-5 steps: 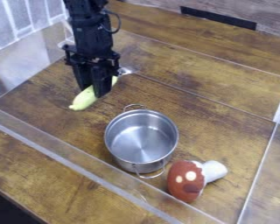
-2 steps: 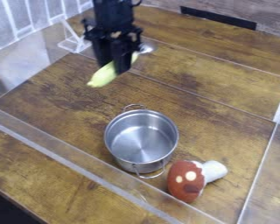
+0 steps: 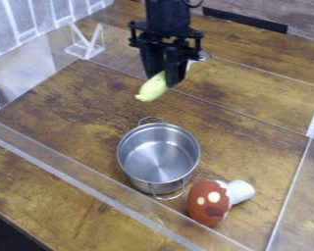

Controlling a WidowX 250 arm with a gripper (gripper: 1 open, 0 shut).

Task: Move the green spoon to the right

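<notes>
I should keep holding the spoon with my gripper, move it about 7 cm to the right and lower it about 6 cm until the spoon touches down, and only then let go. The green spoon's lower end (image 3: 146, 94) is still hanging above the wooden table behind the steel pot (image 3: 159, 157).
The green spoon (image 3: 152, 88) is a slim yellow-green piece hanging tilted above the wooden table, its lower end pointing down-left. My black gripper (image 3: 168, 71) points straight down and is shut on the spoon's middle. Spoon and gripper are lifted off the table, behind and slightly left of the steel pot (image 3: 159, 157). The spoon's middle part is hidden between the fingers, and its upper end sticks out to the right past them.
An empty round steel pot stands at the middle front. A red-and-white mushroom toy (image 3: 214, 200) lies to its front right. A clear low wall (image 3: 68, 176) rims the wooden table (image 3: 251, 118). A small clear stand (image 3: 81, 41) sits at the back left.
The gripper has lifted the spoon off the table and carried it to the right and farther back, from the left of the table to above its middle.
</notes>
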